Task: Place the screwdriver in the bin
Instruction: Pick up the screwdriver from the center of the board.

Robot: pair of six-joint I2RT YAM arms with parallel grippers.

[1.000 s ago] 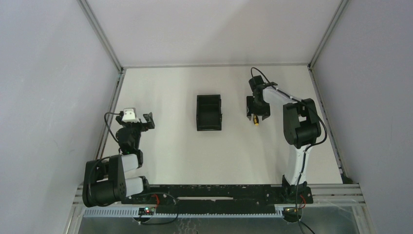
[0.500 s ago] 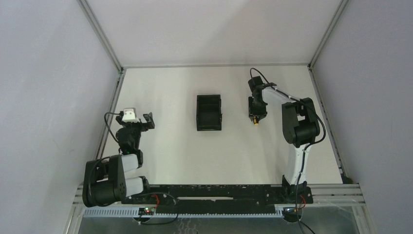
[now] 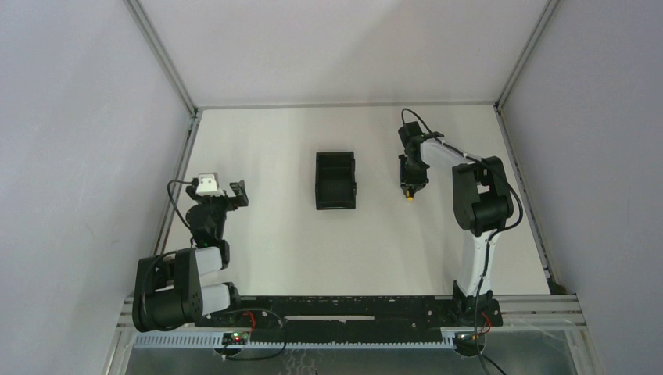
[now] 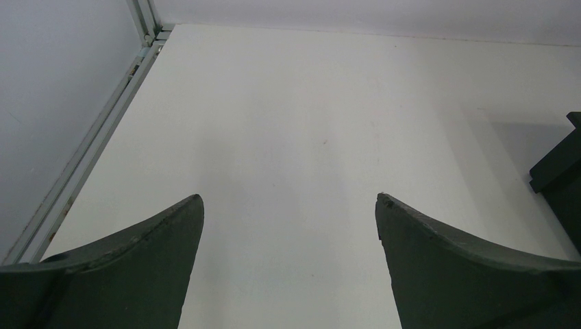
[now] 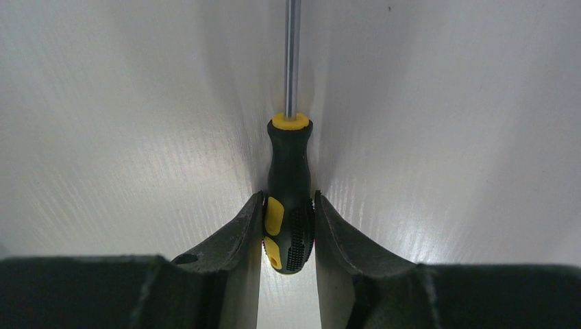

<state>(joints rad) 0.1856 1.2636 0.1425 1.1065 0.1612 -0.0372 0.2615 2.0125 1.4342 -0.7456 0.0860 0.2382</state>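
Observation:
The screwdriver [image 5: 289, 179] would come up off the table with my right gripper if I lifted it now, because the gripper's fingers are closed against both sides of the handle's rear [image 5: 289, 229].
The screwdriver [image 5: 289, 179] has a black-and-yellow handle and a thin silver shaft [image 5: 292, 55]. It lies at table level, with the shaft pointing away from the wrist camera. My right gripper [image 5: 289, 199] is shut on the rear of the handle, one finger on each side. In the top view, the right gripper [image 3: 411, 186] is to the right of the black bin [image 3: 320, 181], with the handle's yellow end [image 3: 409, 198] showing below it. The bin stands open-topped at the table's middle. My left gripper [image 4: 288, 199] is open and empty at the left [image 3: 237, 193].
The bin's corner [image 4: 558, 171] shows at the right edge of the left wrist view. An aluminium frame rail [image 3: 178, 181] runs along the table's left side and another [image 3: 522, 183] along the right. White table surface lies between the bin and the right gripper.
My right gripper's jaws have closed from a wider spread onto the screwdriver handle. The left arm has not moved.

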